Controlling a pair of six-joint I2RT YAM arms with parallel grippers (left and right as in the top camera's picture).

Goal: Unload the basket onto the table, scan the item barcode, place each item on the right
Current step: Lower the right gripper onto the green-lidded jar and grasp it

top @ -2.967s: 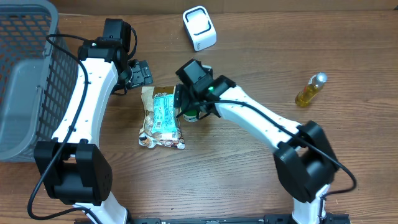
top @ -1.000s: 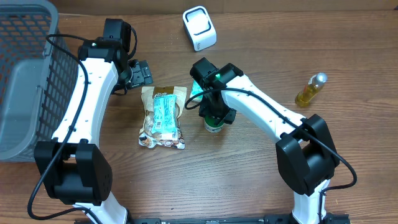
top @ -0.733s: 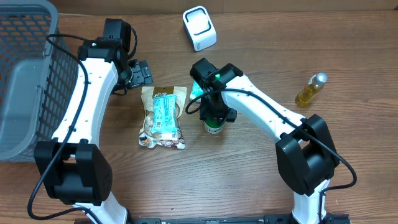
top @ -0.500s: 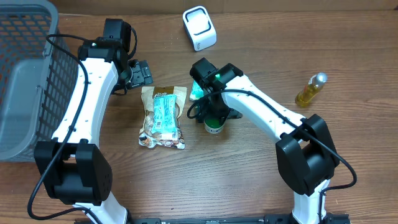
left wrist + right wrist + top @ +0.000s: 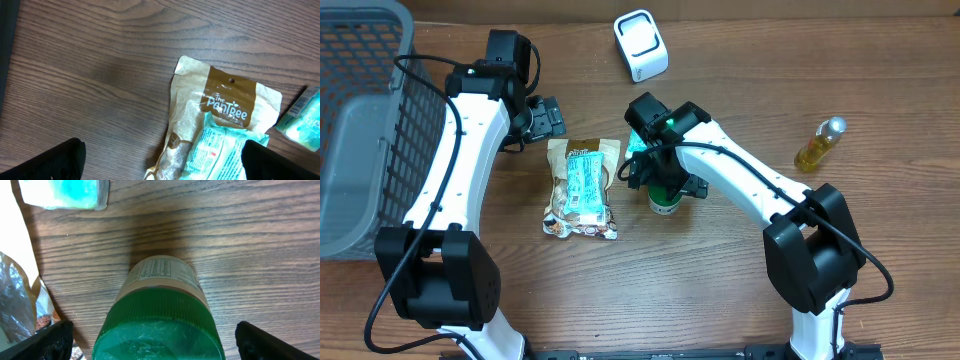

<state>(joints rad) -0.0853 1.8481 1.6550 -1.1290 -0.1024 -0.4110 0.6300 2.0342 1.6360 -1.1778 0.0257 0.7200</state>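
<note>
My right gripper will next grab the jar from above by its green lid (image 5: pixel 664 204) (image 5: pixel 157 325) to scan the barcode, and this leaves the labelled body of the jar uncovered.
A small jar with a green lid (image 5: pixel 664 204) stands upright on the wooden table, right of a brown snack bag (image 5: pixel 582 185). My right gripper (image 5: pixel 664 187) hangs over the jar, open, its fingers clear of the lid on both sides. In the right wrist view the green lid (image 5: pixel 157 325) fills the gap between the dark fingertips (image 5: pixel 50 341). The white scanner (image 5: pixel 641 45) sits at the table's far edge. My left gripper (image 5: pixel 536 118) is open above the table, just beyond the bag's top edge (image 5: pixel 222 107). I cannot make out a barcode.
A teal packet (image 5: pixel 637 148) lies between the snack bag and my right arm; it shows in the right wrist view (image 5: pixel 65 192) too. A yellow bottle (image 5: pixel 818 145) lies at the right. A grey plastic basket (image 5: pixel 360 130) stands at the left edge.
My right gripper carried the jar to the right, away from the snack bag, then opened and let go of it. The left arm has not moved.
</note>
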